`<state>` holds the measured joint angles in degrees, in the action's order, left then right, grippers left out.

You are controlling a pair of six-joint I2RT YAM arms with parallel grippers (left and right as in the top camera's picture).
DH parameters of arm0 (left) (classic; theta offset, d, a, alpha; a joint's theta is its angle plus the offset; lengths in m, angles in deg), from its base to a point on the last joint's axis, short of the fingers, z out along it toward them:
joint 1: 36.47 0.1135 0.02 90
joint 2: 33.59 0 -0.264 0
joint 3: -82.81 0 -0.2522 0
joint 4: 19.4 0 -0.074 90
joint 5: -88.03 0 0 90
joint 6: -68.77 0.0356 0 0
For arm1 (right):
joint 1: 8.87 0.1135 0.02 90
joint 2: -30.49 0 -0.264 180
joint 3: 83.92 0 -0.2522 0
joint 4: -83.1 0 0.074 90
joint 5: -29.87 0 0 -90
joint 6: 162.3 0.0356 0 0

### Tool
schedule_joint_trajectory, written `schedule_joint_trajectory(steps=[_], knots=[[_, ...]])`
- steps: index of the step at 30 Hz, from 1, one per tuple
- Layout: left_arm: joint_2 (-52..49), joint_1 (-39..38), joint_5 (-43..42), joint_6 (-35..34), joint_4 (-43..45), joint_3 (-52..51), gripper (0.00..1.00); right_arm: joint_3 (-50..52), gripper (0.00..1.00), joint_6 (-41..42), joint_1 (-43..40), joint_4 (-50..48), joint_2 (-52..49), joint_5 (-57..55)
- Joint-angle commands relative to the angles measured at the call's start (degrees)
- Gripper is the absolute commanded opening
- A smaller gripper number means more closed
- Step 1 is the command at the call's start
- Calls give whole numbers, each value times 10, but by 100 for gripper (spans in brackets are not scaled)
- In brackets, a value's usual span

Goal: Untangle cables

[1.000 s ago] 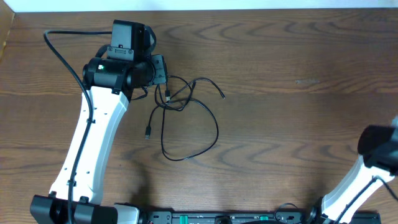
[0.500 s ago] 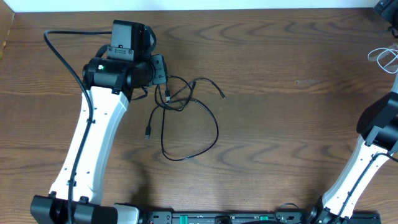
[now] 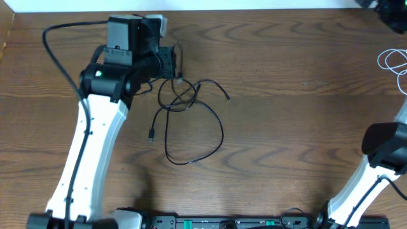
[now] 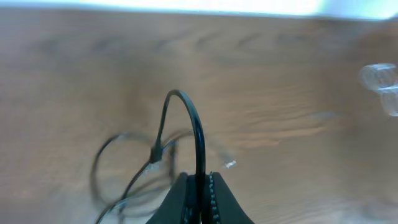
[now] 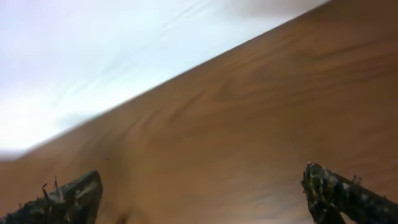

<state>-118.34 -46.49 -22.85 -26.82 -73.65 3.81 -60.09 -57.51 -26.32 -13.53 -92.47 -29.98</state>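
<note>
My right gripper grabs the black cable (image 3: 222, 133) next, by the part of the cable raised at my left gripper, to untangle it.
Two thin black cables (image 3: 222, 133) lie in a loose tangle on the wooden table (image 3: 286, 127), with one plug end (image 3: 151, 135) at their left. My left gripper (image 3: 175, 63) is at the tangle's top edge. In the left wrist view that gripper (image 4: 200, 178) is shut on a strand of one black cable (image 4: 196, 130), which arches up from between the fingers. A white cable (image 3: 393, 62) lies coiled at the far right edge. My right gripper (image 5: 202, 186) is open, fingers wide apart over bare wood, holding nothing.
The right arm's white link (image 3: 365, 184) rises from the bottom right corner, and a dark part of it (image 3: 386, 9) shows at the top right corner. The table's far edge (image 3: 254, 9) meets a white surface.
My left gripper has shifted up and slightly right, pulling the strand it holds toward the far edge. The right gripper has opened, the right arm has swung, and the white cable has come into view.
</note>
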Motion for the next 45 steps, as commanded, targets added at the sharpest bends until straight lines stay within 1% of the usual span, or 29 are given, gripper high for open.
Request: schedule_joint_trajectory(steps=[1, 8, 12, 15, 20, 22, 25, 29, 33, 37, 40, 41, 42, 45], knots=[[71, 0, -99, 32, 39, 5, 7, 4, 99, -62, 44, 32, -9, 71], [190, 0, -99, -22, 172, 5, 8, 28, 99, -171, 137, 86, -9, 56], [245, 0, -96, -36, 231, 5, 8, 62, 99, -173, 184, 80, -9, 27], [281, 0, -51, -55, 243, 5, 8, 101, 98, -172, 214, 64, -9, 28], [315, 0, 9, -55, 241, 5, 8, 170, 95, -172, 258, 29, -9, 28], [321, 0, 47, -55, 243, 6, 8, 199, 95, -172, 275, 12, -9, 28], [329, 0, 130, -55, 243, 8, 8, 232, 94, -172, 299, -4, -9, 28], [332, 0, 249, -54, 247, 18, 7, 249, 94, -191, 329, -12, -9, 28], [332, 0, 347, -16, 250, 31, 7, 252, 95, -203, 365, -18, -9, 28], [332, 0, 391, -15, 236, 33, 8, 263, 94, -205, 391, -30, -10, 30], [330, 0, 396, -15, 203, 33, 8, 282, 95, -250, 420, -35, -10, 45], [330, 0, 396, -15, 189, 33, 7, 287, 95, -280, 429, -29, -10, 64], [330, 0, 396, -15, 172, 33, 7, 288, 96, -311, 436, -20, -10, 85], [330, 0, 396, -16, 129, 33, 6, 288, 95, -444, 461, 18, -10, 165]])
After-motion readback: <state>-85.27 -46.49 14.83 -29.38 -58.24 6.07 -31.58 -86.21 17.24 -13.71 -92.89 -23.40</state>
